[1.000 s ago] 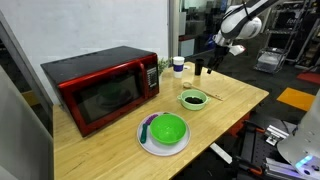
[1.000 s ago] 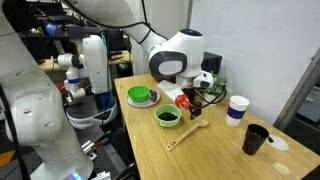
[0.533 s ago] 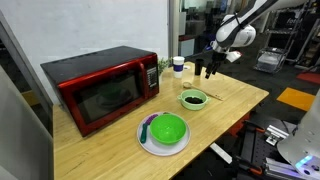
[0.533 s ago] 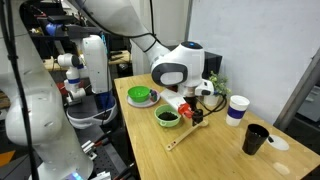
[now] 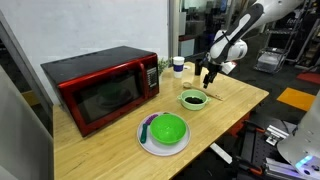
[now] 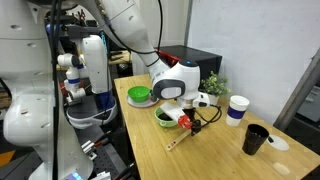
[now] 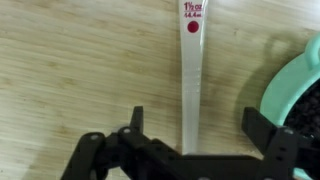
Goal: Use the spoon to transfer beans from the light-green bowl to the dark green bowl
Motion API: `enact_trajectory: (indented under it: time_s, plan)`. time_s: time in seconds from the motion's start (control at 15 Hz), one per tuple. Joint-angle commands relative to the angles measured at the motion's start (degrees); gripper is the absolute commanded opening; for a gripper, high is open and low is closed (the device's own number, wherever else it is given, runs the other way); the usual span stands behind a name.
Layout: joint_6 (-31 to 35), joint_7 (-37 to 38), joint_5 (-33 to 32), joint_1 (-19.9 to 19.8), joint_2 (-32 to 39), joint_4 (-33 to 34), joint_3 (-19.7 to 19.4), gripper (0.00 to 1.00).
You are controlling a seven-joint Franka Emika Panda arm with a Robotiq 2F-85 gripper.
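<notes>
The handle (image 5: 212, 94) (image 7: 190, 119) lies between my fingers but looks thin below them. My gripper lowers first, as it is too early to close, then closes on the handle.
The spoon (image 7: 190, 70) is white with a red dot on its handle and lies flat on the wooden table. In the wrist view its handle runs up between my jaws. My gripper (image 7: 198, 125) is open and still above the handle, its jaws lined up either side of it, holding nothing. The light-green bowl (image 7: 300, 85) shows its pale rim at the right edge, with dark beans (image 7: 315, 100) inside. In both exterior views my gripper (image 5: 208, 78) (image 6: 188, 120) hangs just beside the light-green bowl (image 5: 192, 99) (image 6: 166, 116). The bright green bowl (image 5: 168, 129) (image 6: 140, 95) sits on a white plate (image 5: 150, 142).
A red microwave (image 5: 100, 88) stands at the back of the table. A white cup (image 6: 237, 110), a black cup (image 6: 256, 139) and a small plant (image 6: 212, 85) stand beyond the spoon (image 6: 186, 138). The table edge (image 5: 245, 110) runs close to the small bowl.
My arm has come down from high above the table to just over the spoon beside the small bowl. The jaws stayed open. Bowls and spoon have not moved.
</notes>
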Motion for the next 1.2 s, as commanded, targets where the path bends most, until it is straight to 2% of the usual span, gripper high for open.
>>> enact_trajectory:
  time_s: [0.0,0.53,0.67,0.73,1.13]
  plan:
    - [3.98,-1.27,-0.32,-3.51,3.03,-0.07,3.85,1.00]
    - [7.94,-1.15,-0.49,-7.28,5.57,0.09,7.86,1.00]
    - [9.28,-2.08,0.81,-8.68,5.99,0.07,9.36,1.00]
    - [9.79,-3.69,2.65,-7.87,6.28,0.09,8.82,1.00]
    - [11.75,-9.36,7.10,-9.05,7.07,0.07,11.08,1.00]
